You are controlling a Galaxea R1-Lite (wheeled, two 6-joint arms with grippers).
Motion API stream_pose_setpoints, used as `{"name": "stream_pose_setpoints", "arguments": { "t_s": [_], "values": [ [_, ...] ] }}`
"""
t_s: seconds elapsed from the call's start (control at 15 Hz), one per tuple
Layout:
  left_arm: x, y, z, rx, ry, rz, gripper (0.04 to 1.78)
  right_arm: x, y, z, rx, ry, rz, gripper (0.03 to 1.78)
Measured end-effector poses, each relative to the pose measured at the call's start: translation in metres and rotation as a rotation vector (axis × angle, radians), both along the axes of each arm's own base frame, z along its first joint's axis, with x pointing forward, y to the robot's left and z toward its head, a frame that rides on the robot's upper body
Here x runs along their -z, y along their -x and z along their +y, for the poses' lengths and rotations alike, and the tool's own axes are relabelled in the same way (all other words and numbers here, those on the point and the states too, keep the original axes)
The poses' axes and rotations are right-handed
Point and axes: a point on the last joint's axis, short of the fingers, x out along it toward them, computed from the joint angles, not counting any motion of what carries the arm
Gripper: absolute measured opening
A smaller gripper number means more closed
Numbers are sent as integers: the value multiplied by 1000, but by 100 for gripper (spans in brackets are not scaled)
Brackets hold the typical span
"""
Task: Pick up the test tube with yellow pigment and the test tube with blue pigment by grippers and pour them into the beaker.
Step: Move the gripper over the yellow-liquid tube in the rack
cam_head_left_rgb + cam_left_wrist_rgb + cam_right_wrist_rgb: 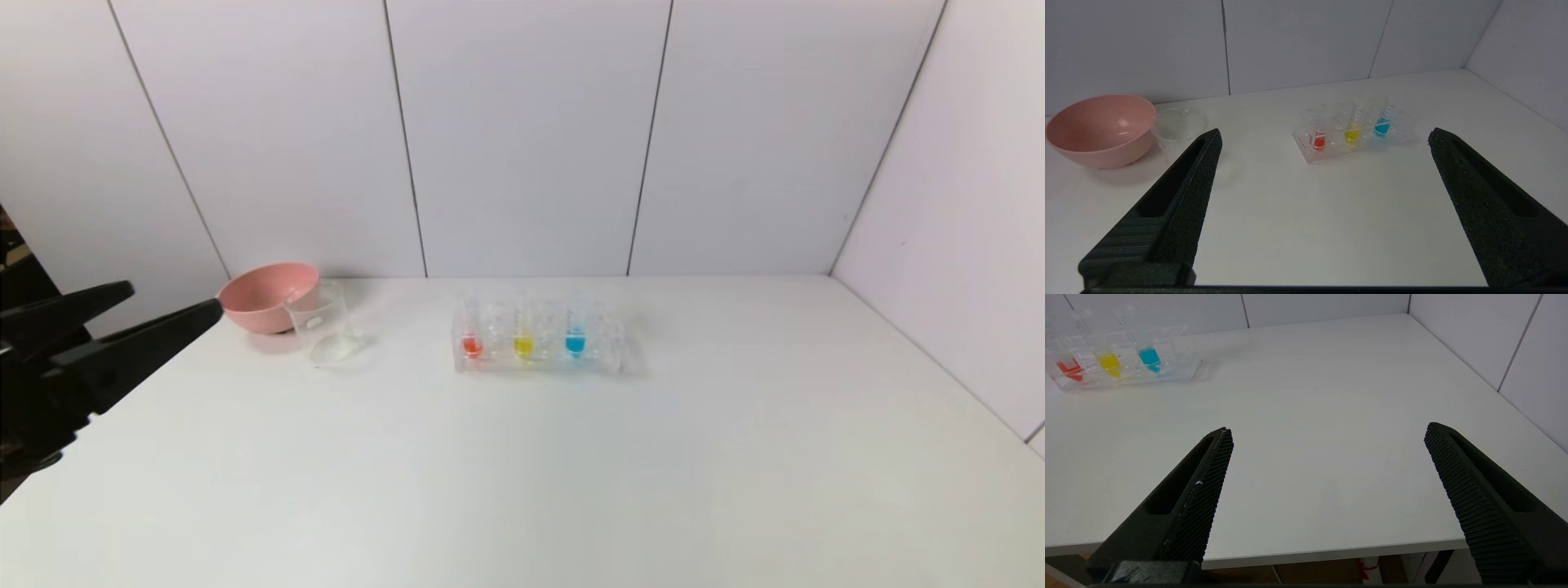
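The rack closes around the lower end of the yellow test tube, so my left gripper will grab the test tube by its upper part below its rim (522,312).
The yellow-pigment test tube (523,339) and the blue-pigment test tube (575,336) stand upright in a clear rack (608,353) at the table's middle back. They also show in the left wrist view as yellow tube (1352,130) and blue tube (1383,122), and in the right wrist view as yellow tube (1108,359) and blue tube (1149,357). The clear beaker (322,325) stands left of the rack, beside the bowl. My left gripper (167,300) is open and empty at the table's left edge, near the beaker. My right gripper (1327,433) is open and empty over the table's near right edge.
A pink bowl (263,296) sits behind and left of the beaker, touching or nearly touching it. A red-liquid tube (472,341) stands in the rack's left slot. White walls close the back and the right side.
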Motion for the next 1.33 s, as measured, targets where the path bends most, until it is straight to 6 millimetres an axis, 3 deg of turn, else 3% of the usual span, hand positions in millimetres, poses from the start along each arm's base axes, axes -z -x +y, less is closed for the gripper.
{"name": "stream_pose_setpoints", "arguments": {
  "t_s": [0.13,0.4,0.93,1.33],
  "values": [
    [0,-28,-15,37,-1,7,176,0,0,0,0,0,0,171],
    [15,-72,-65,33,-1,12,176,0,0,0,-1,0,0,171],
    [69,-106,-162,-71,-12,-30,176,0,0,0,0,0,0,171],
    [121,-138,-206,-197,-59,-110,176,0,0,0,-1,0,0,171]
  ]
}}
